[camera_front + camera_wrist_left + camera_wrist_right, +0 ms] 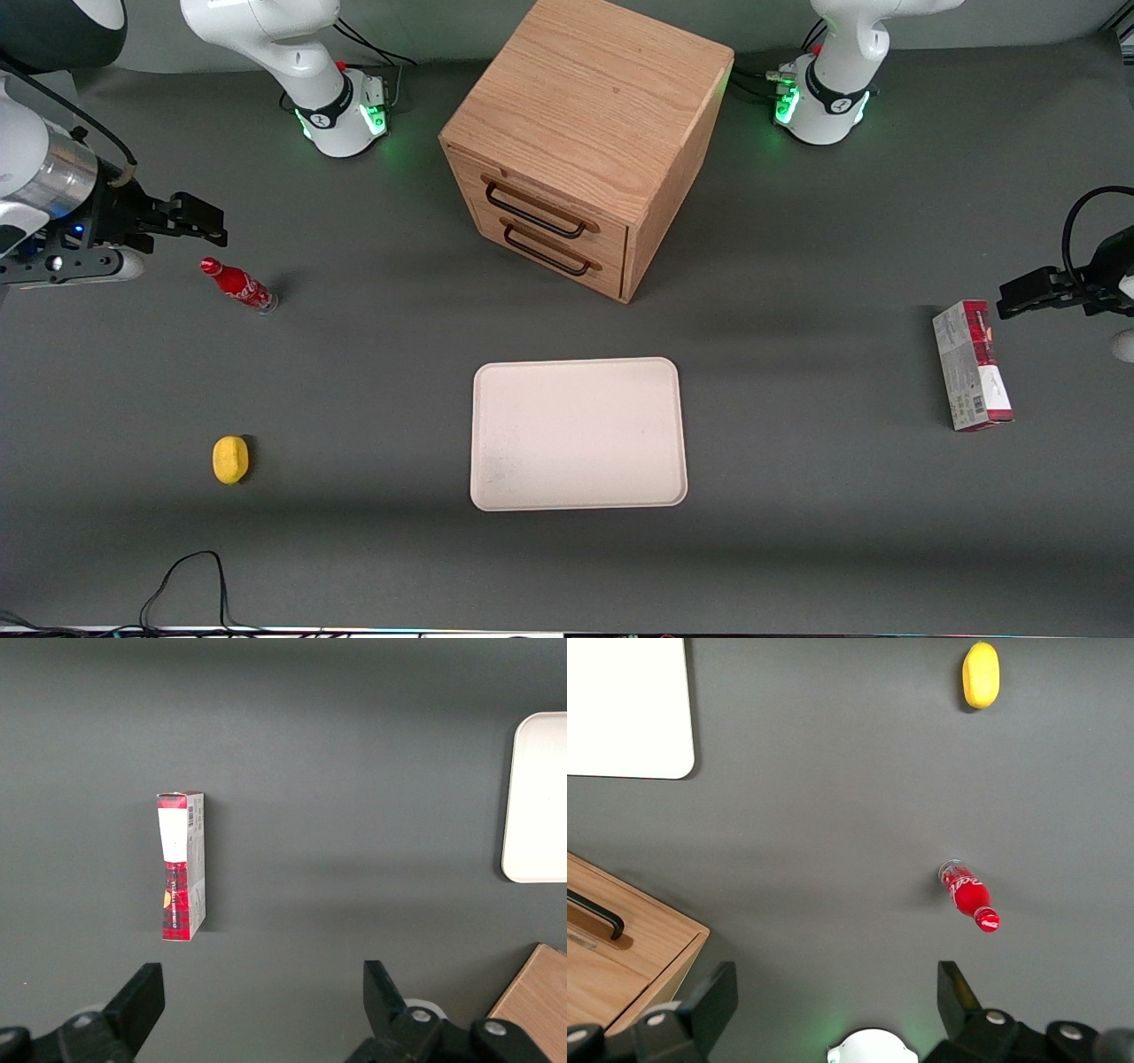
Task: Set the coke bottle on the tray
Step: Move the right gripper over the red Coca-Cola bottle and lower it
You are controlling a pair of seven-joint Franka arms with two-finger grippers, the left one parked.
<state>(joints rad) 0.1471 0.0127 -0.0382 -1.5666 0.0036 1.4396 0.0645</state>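
Observation:
I will place the coke bottle on the tray [578,434], so I will next grab the bottle by its red cap [209,265] with my right gripper.
The coke bottle [237,285] is small and slim, with a red cap, a red label and a clear base. It rests on the grey table toward the working arm's end and also shows in the right wrist view [970,896]. My right gripper [208,223] hovers open a little farther from the front camera than the bottle, apart from it. Nothing is between its fingers, and only table shows under the gripper [835,988]. The cream-white tray [578,434] lies flat mid-table, nearer the front camera than the cabinet. One corner of the tray [620,709] shows in the right wrist view.
A wooden drawer cabinet [585,142] with two black handles stands mid-table. A yellow lemon [230,459] lies nearer the front camera than the bottle. A red-and-white carton box [972,365] lies toward the parked arm's end. A black cable [182,580] loops at the table's front edge.

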